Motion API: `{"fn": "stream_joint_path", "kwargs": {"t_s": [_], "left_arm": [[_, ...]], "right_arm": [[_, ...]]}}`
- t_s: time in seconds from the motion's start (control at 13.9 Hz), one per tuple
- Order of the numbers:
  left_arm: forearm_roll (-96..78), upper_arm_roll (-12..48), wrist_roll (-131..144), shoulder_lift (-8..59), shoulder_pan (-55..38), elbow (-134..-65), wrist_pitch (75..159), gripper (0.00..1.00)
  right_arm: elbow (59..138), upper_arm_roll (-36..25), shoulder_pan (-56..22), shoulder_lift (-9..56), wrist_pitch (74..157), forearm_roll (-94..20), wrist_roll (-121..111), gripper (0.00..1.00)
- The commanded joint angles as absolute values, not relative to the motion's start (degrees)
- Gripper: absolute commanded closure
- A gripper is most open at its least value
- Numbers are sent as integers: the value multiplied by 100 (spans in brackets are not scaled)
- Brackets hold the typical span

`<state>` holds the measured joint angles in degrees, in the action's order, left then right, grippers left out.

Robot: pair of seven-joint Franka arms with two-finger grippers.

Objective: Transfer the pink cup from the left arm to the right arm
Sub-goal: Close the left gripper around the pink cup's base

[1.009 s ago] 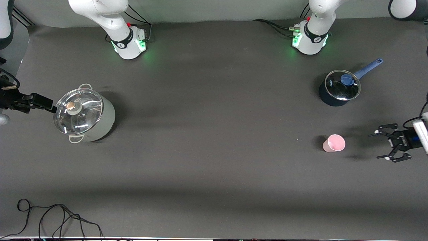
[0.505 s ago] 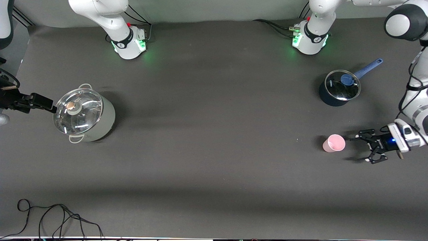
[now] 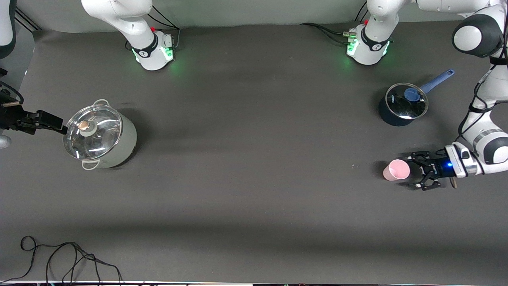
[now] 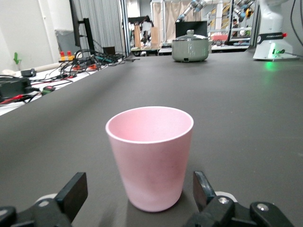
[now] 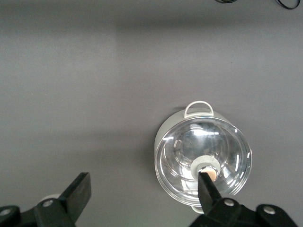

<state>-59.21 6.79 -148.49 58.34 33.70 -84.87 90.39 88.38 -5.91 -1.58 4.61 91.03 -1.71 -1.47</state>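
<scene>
My left gripper should move forward first and then close on the pink cup. My fingers stop short of the pink cup's sides, so they would miss the cup if I closed now.
The pink cup point(image 3: 396, 170) stands upright on the dark table, toward the left arm's end. My left gripper point(image 3: 413, 170) is low at the table, right beside the cup, and open. In the left wrist view the cup point(image 4: 150, 156) fills the middle, and the left gripper point(image 4: 138, 188) has one black finger point(image 4: 73, 193) on each side of the cup's base, with a gap on both sides. My right gripper point(image 3: 53, 122) waits open in the air at the right arm's end, beside the lidded grey pot point(image 3: 99, 137); nothing is in the right gripper point(image 5: 142, 187).
A dark saucepan point(image 3: 403, 104) with a blue handle and a glass lid stands farther from the front camera than the cup. The grey pot point(image 5: 203, 161) has a glass lid with a knob. Loose cables point(image 3: 67, 258) lie at the table's front edge, at the right arm's end.
My left gripper has come in low from the left arm's end of the table up to the cup, still open. The cup and the right arm have not moved.
</scene>
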Motion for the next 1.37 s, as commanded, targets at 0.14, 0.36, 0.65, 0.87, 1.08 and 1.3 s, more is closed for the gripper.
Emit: {"fn": "stream_joint_path", "kwargs": {"t_s": [0.14, 0.36, 0.65, 0.87, 1.08, 1.3], "left_arm": [[-6012, 791, -15213, 5994, 3419, -8420, 8877, 1], [-6012, 861, -15267, 6073, 3393, -8411, 8886, 0], [-6021, 949, -15311, 6117, 3366, -8411, 8903, 3], [-6021, 993, -15337, 6152, 3340, -8402, 8947, 93], [-6100, 1037, -15530, 6152, 3305, -8402, 8982, 100], [-6143, 1334, -15469, 6126, 3287, -8385, 9000, 100]], "right_arm": [[8824, -598, -176, 431, 9114, -246, -62, 0], [8815, -598, -176, 431, 9114, -246, -62, 0], [8824, -598, -176, 422, 9114, -246, -62, 0], [8815, -589, -176, 431, 9114, -246, -62, 0], [8824, -589, -184, 431, 9114, -246, -62, 0], [8815, -589, -176, 439, 9114, -246, -62, 0]]}}
